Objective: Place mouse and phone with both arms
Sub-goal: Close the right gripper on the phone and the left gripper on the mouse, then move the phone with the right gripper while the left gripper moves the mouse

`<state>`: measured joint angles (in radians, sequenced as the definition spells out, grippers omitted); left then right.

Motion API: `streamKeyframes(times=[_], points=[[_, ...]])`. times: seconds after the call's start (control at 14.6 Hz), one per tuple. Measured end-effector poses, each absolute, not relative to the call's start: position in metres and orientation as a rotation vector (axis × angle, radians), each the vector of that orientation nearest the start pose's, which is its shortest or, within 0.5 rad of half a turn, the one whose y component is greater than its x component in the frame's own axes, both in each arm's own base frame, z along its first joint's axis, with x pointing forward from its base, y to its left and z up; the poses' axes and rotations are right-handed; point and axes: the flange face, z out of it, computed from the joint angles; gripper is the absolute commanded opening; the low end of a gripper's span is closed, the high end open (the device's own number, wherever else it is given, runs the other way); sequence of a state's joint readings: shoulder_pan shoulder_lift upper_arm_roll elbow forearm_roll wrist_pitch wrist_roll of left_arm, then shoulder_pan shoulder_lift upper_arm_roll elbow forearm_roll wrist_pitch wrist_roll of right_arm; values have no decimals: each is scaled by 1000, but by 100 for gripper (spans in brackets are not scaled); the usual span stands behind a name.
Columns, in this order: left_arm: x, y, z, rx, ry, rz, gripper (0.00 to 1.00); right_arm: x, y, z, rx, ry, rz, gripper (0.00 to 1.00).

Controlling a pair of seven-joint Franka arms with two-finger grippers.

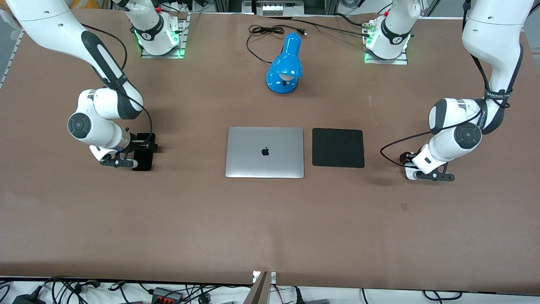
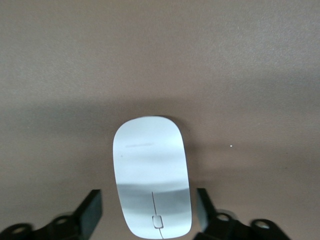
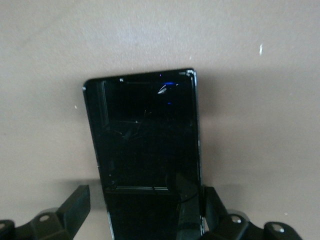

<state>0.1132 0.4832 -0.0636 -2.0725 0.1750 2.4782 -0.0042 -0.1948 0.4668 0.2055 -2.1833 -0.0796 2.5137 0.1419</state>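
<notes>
The black phone (image 3: 145, 135) is in the right wrist view, and my fingers are beside its near end (image 3: 154, 212). My right gripper should close on it now, as that would hold it.
The white oval mouse (image 2: 152, 172) lies on the brown table toward the left arm's end. My left gripper (image 2: 148, 212) is low over it and open, one finger on each side with a gap on both. In the front view the left gripper (image 1: 408, 162) hides most of the mouse. The black phone (image 3: 145, 140) lies flat toward the right arm's end and also shows in the front view (image 1: 142, 162). My right gripper (image 3: 145, 210) is open and straddles its near end, one finger close to an edge. It also shows in the front view (image 1: 145, 145).
A closed silver laptop (image 1: 265, 152) lies mid-table with a square black mouse pad (image 1: 338, 147) beside it, toward the left arm's end. A blue desk lamp (image 1: 284, 63) and its black cable (image 1: 270, 31) lie farther from the front camera.
</notes>
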Motion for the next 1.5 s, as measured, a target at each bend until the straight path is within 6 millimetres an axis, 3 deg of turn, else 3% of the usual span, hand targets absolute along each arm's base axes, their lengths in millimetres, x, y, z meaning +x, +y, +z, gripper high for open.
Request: streamKeyframes(times=[0.07, 0.21, 0.34, 0.41, 0.48, 0.62, 0.75, 0.89, 1.03, 1.23, 1.37, 1.5], points=[[579, 28, 185, -3066, 127, 121, 65, 543, 10, 165, -3092, 123, 197, 81], [579, 28, 182, -3067, 128, 125, 65, 543, 10, 165, -3092, 124, 196, 31], [578, 27, 179, -3068, 132, 131, 65, 544, 8, 168, -3095, 125, 188, 12], [578, 26, 177, -3069, 134, 136, 61, 544, 10, 169, -3096, 123, 185, 9], [577, 26, 175, -3069, 136, 139, 48, 544, 15, 169, -3094, 123, 186, 8], [578, 25, 175, -3070, 141, 131, 34, 543, 35, 169, -3093, 126, 187, 6], [580, 20, 177, -3075, 156, 114, 34, 541, 86, 173, -3094, 130, 179, 6], [588, 0, 191, -3087, 203, 60, 33, 534, 150, 179, -3100, 144, 164, 6], [597, -41, 226, -3093, 263, 83, 33, 524, 198, 184, -3105, 101, 148, 6], [597, -109, 276, -3082, 150, 221, 32, 517, 217, 180, -3107, 54, 156, 6], [583, -161, 279, -3074, 38, 262, 31, 512, 226, 174, -3109, 27, 172, 6], [563, -206, 260, -3051, -17, 314, 30, 509, 237, 171, -3108, -2, 176, 6]])
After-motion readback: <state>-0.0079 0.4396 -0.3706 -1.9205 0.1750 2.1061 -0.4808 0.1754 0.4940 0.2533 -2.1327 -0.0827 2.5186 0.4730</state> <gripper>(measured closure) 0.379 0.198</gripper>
